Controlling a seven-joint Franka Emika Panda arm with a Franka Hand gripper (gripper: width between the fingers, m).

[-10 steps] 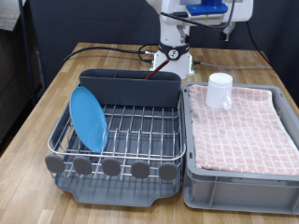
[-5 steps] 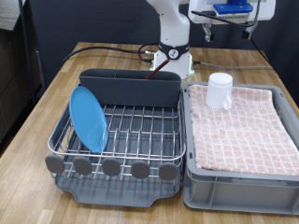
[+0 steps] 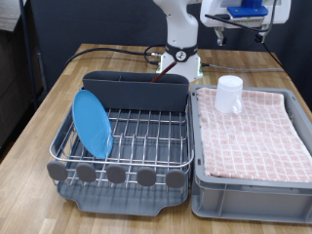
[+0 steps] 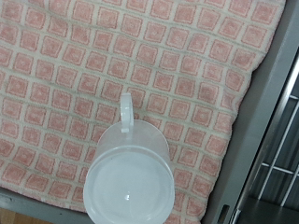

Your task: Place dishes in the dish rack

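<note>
Next, my gripper grips the cup by its handle, since the cup's round body is broad while its slim handle (image 3: 237,105) stands out over the cloth (image 3: 253,132).
The bright-blue plate (image 3: 93,122) stands on edge in the left side of the dish rack (image 3: 146,146). The white cup (image 3: 229,94) stands upside down on the pink checked cloth (image 3: 253,132), at its back left corner. In the wrist view the cup (image 4: 129,182) shows from above, base up, with its handle over the cloth (image 4: 112,56). My gripper (image 3: 240,33) hangs high above the tub, above and slightly right of the cup in the exterior view, open and empty. The wooden spoon sticks up out of the rack's back compartment.
The grey tub (image 3: 252,183) with the cloth sits right of the rack. The rack's tall grey back compartment (image 3: 135,90) is at the rear. The robot base (image 3: 180,60) and cables stand behind on the wooden table (image 3: 39,117).
My gripper has moved toward the exterior view's right, from left of the cup to above it. The plate and cup have not moved.
</note>
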